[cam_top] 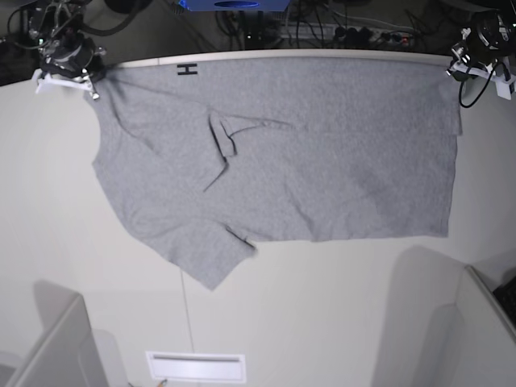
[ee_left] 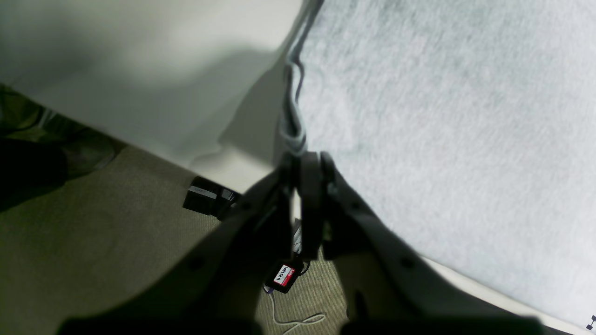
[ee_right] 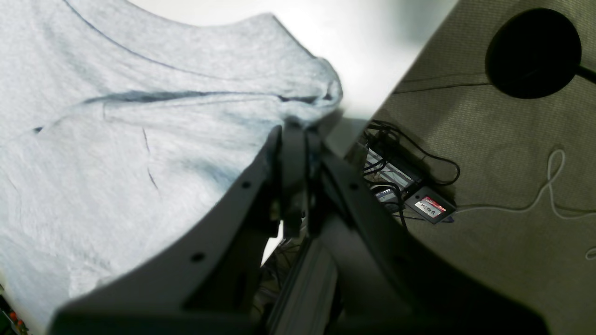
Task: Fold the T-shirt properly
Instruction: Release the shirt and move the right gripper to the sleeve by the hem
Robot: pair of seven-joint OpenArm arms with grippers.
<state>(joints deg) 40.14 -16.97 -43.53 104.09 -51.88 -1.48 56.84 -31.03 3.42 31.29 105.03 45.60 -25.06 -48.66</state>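
My left gripper lets go of the T-shirt's bunched edge next, since the edge sits just over the white table and the T-shirt (cam_top: 298,161) would lie flat.
The heather-grey T-shirt (cam_top: 298,161) lies on the white table (cam_top: 322,306) with its far side folded over. One sleeve points toward the front left and a small fold sits near the middle. A black H shows near the T-shirt's far edge. My left gripper (cam_top: 456,71) is at the far right corner. In the left wrist view it (ee_left: 302,160) is shut on the bunched edge of the T-shirt (ee_left: 442,116). My right gripper (cam_top: 90,83) is at the far left corner. In the right wrist view it (ee_right: 295,128) is shut on a corner of the T-shirt (ee_right: 116,139).
A black H mark (cam_top: 187,70) sits on the T-shirt near its far edge. A white slotted plate (cam_top: 196,367) lies at the front. Grey panels stand at the front left (cam_top: 48,347) and front right (cam_top: 484,322). Cables and small boxes (ee_right: 428,204) lie on the carpet beyond the far edge.
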